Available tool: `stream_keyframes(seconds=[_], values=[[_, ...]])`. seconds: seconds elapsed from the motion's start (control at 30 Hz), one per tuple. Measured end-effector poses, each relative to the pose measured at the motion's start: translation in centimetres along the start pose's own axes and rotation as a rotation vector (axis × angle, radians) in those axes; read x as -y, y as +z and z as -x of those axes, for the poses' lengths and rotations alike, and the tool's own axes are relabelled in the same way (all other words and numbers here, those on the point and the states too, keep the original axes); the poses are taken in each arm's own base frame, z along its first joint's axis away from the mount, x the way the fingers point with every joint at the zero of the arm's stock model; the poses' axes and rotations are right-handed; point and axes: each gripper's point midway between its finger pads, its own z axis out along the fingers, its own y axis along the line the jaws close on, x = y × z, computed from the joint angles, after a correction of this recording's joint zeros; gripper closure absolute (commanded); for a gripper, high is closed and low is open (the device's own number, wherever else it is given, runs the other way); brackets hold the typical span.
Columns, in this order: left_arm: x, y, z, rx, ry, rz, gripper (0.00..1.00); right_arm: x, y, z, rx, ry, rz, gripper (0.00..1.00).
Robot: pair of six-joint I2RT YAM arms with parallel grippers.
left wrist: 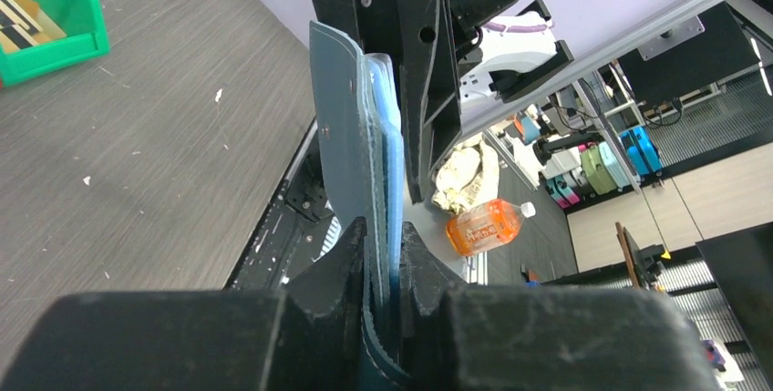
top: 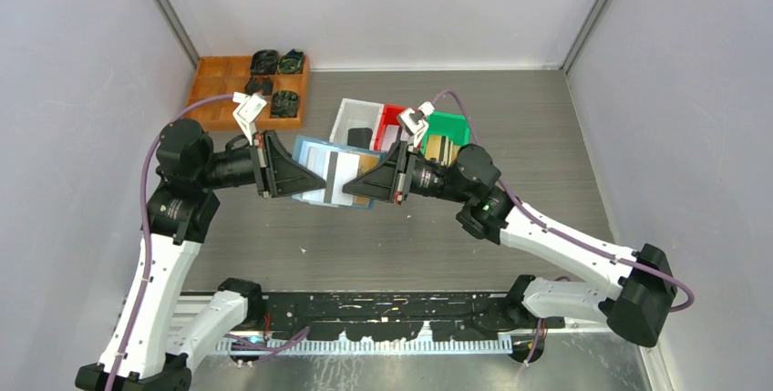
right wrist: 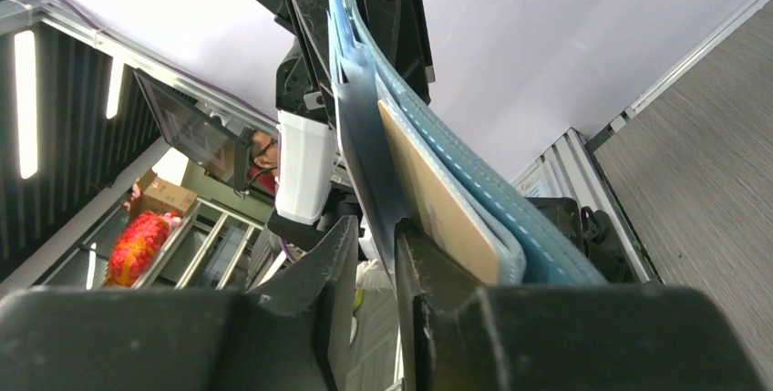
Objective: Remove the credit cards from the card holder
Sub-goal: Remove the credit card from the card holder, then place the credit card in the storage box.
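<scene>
I will close my right gripper on the white card, because the white card's edge reaches between both fingers and the tan card is outside them.
The slate-blue card holder (top: 314, 170) hangs in mid-air between my two arms, above the table's middle. My left gripper (top: 317, 189) is shut on its left end. In the left wrist view the holder (left wrist: 351, 118) stands edge-on, clamped between my left gripper's fingers (left wrist: 381, 238). My right gripper (top: 352, 189) meets the holder's right end. In the right wrist view its jaws (right wrist: 376, 231) stand slightly apart around a thin white card. A tan credit card (right wrist: 438, 200) shows inside the holder (right wrist: 497, 204), beside the right finger.
A wooden tray (top: 219, 90) with dark objects sits at the back left. White (top: 351, 116), red (top: 390, 118) and green (top: 453, 127) bins stand behind the holder. The green bin (left wrist: 64, 36) holds tan striped items. An orange bottle (left wrist: 483, 227) lies off the table.
</scene>
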Motion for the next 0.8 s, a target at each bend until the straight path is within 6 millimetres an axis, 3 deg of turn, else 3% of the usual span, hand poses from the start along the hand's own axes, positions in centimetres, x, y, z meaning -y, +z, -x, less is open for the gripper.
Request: stream_keyframes(seconds=[0.17, 0.33, 0.63, 0.8], values=[[-0.1, 0.0, 0.1, 0.005, 0.003, 0.006, 0.99, 0.5, 0.5, -0.3, -0.014, 0.008, -0.008, 0.92], [-0.4, 0.0, 0.0, 0.004, 0.012, 0.017, 0.99, 0.4, 0.1, -0.3, -0.015, -0.017, -0.022, 0.94], [-0.5, -0.2, 0.0, 0.008, 0.081, 0.044, 0.99, -1.8, -4.5, 1.2, 0.053, -0.135, -0.072, 0.99], [-1.4, -0.6, 0.1, 0.014, 0.14, 0.109, 0.99, 0.4, -6.8, 3.4, 0.085, -0.183, -0.254, 1.0]])
